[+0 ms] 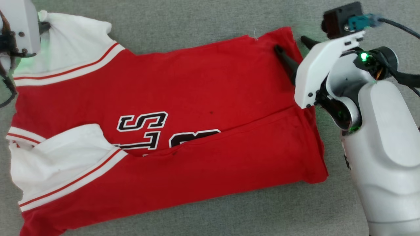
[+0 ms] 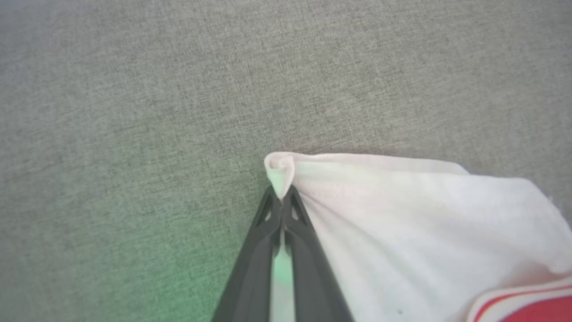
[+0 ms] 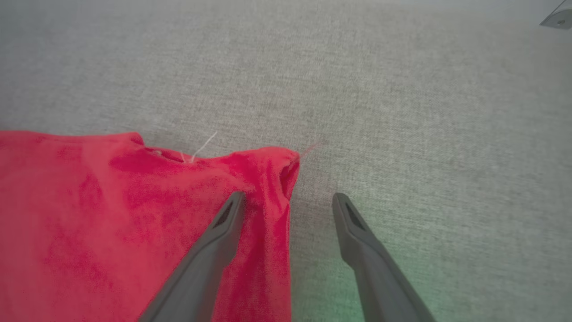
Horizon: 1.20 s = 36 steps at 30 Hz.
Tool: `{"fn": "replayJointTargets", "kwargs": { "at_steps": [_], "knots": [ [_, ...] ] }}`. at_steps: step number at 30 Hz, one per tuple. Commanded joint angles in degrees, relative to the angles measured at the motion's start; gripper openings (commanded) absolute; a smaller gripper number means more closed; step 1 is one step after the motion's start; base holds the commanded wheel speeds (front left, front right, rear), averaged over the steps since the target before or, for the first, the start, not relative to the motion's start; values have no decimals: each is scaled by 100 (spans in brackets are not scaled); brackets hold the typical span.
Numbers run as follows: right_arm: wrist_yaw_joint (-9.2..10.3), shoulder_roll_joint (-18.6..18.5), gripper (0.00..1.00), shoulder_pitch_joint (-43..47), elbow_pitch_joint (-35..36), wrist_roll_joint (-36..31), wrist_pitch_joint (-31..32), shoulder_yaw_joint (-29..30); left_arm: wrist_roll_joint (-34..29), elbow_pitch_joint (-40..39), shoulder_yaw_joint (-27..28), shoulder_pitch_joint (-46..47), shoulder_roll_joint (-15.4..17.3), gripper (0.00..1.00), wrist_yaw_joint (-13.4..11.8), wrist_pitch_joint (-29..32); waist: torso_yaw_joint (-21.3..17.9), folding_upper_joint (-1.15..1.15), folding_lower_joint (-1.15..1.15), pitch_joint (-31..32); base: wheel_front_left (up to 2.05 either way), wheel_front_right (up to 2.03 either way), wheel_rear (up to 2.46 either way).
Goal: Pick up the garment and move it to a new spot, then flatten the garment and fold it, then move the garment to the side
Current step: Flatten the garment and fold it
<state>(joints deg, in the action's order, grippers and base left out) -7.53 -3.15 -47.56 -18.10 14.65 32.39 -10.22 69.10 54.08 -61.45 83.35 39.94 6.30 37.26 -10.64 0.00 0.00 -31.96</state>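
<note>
Next, the right gripper grabs the red shirt (image 1: 204, 82) by its hem corner (image 1: 290, 35), where the shirt's edge stands up while the shirt lies with one side already folded over on the grey cloth.
The garment (image 1: 183, 95), a red shirt with white sleeves and black lettering, lies spread on the grey cloth surface with its near long side folded over the chest. My left gripper (image 2: 281, 197) is shut on the tip of the far white sleeve (image 2: 402, 214), at the head view's top left (image 1: 44, 24). My right gripper (image 1: 293, 44) stands open at the garment's far right hem corner (image 3: 277, 165). One finger (image 3: 232, 214) rests over the red cloth, the other finger (image 3: 346, 214) over the bare surface, so the hem edge lies between them.
Grey woven fabric (image 1: 197, 19) covers the whole work surface around the garment. A small pale object (image 3: 556, 19) shows at the right wrist view's top right corner.
</note>
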Motion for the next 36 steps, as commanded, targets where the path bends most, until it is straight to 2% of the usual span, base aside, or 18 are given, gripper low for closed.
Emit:
{"fn": "replayJointTargets", "kwargs": {
  "at_steps": [1, 3, 5, 7, 13, 22, 31, 36],
  "knots": [
    [9, 13, 100, -174, -201, 138, 165, -25, -4, 104, -126, -252, -42, 0, 15, 74, 52, 0, 0, -28, 0, 0, 0],
    [9, 18, 100, -306, -479, 177, 429, -57, -4, 118, -135, -245, -60, 0, 23, 68, 80, 0, 0, -37, 0, 0, 0],
    [9, 25, 0, -388, -701, 317, 688, -113, 2, 130, -141, -241, -84, 0, 40, 55, 107, 0, 0, -45, 0, 0, 0],
    [9, 42, 0, -477, -851, 393, 873, -150, 3, 140, -145, -236, -102, 0, 50, 22, 128, 0, 0, -47, 0, 0, 0],
    [9, 9, 0, -688, -929, 306, 777, -43, 48, 131, -45, -177, -149, 0, 67, -244, 229, 0, 0, 43, 0, 0, 0],
    [9, -458, 0, -383, -529, 370, 447, -189, 150, -322, 31, -7, -47, 0, 113, -429, 528, 0, 0, 449, 0, 0, 0],
    [9, -1076, 0, 307, 324, 765, 508, -415, 112, -1353, -111, -286, 413, 0, 122, -394, 825, 0, 0, 888, 0, 0, 0],
    [9, -1368, 0, 934, 894, 941, 604, -314, 164, -2456, -186, -754, 918, 0, -231, -333, 972, 0, 0, 1138, 0, 0, 0]
  ]
}}
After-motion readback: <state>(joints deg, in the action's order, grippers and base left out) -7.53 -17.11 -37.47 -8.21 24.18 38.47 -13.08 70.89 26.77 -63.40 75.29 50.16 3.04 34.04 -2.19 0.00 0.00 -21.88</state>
